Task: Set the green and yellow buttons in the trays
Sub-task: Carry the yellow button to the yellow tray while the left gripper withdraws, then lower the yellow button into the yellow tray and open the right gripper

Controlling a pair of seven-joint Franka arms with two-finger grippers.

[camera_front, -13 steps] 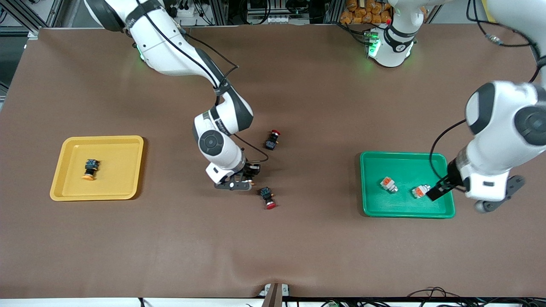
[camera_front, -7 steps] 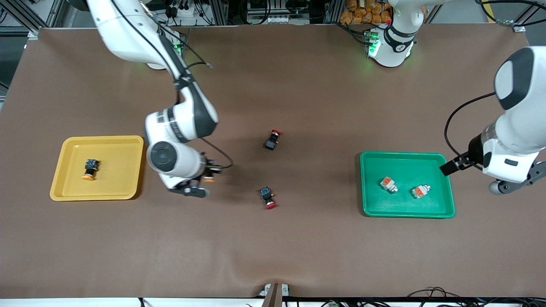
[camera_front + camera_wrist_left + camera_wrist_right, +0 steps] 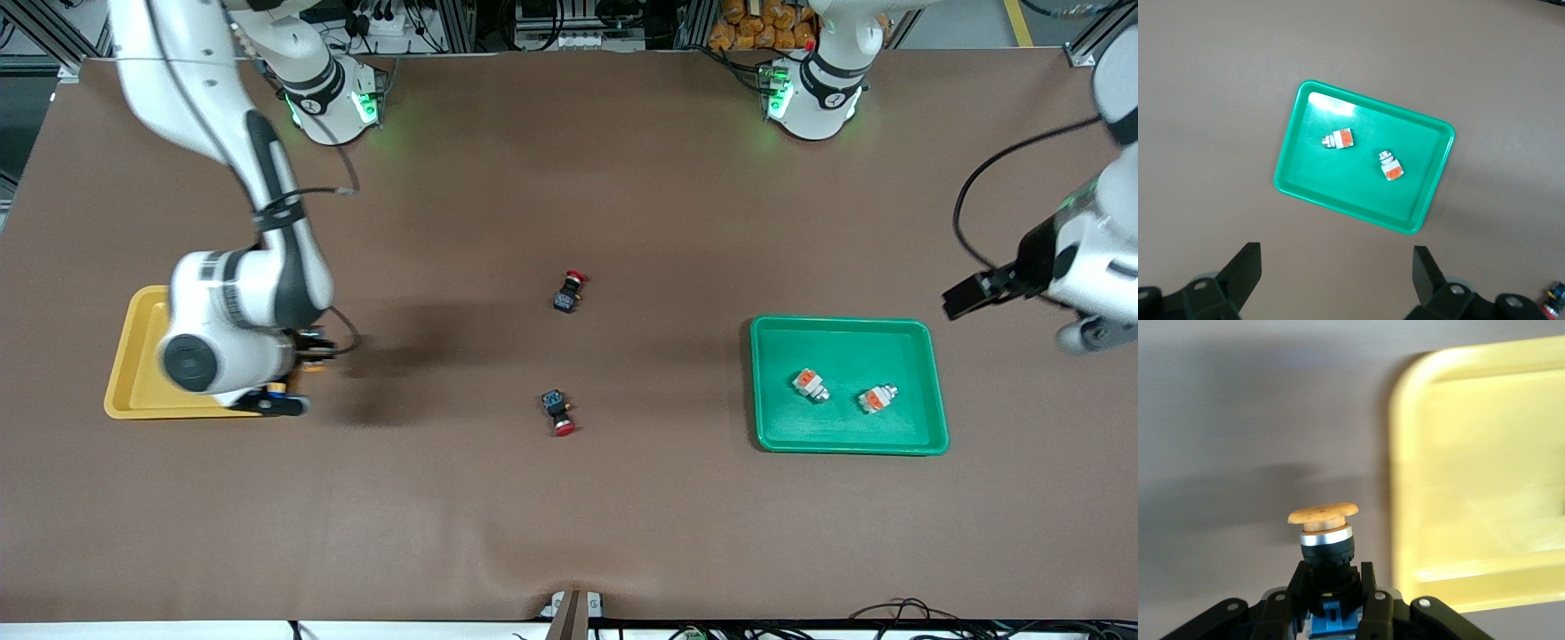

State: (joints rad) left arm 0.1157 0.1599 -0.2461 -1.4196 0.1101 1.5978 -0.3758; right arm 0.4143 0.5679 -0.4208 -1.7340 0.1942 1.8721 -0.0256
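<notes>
The held button (image 3: 1326, 537) hangs outside the tray's rim in the right wrist view, so my right gripper moves it inside the yellow tray's rim (image 3: 1403, 487) before releasing it.
My right gripper (image 3: 298, 373) is shut on a black-and-blue button with a yellow-orange cap (image 3: 1323, 520), held cap outward. It hangs over the yellow tray's (image 3: 133, 356) edge nearest the table's middle; the tray also shows in the right wrist view (image 3: 1485, 473). My right arm hides most of that tray's inside. The green tray (image 3: 845, 347) holds two white-and-orange buttons (image 3: 810, 383) (image 3: 877, 397), which also show in the left wrist view (image 3: 1340, 139) (image 3: 1391, 167). My left gripper (image 3: 965, 300) is open and empty (image 3: 1335, 273), up in the air beside the green tray (image 3: 1365, 193) toward the left arm's end.
Two black switches with red caps lie on the brown mat near the table's middle, one (image 3: 567, 292) farther from the front camera than the other (image 3: 558, 412). Both arm bases stand along the table's edge farthest from the front camera.
My right gripper has carried the yellow-capped button from the table's middle to the yellow tray's edge. My left gripper has pulled up and away from the green tray, empty.
</notes>
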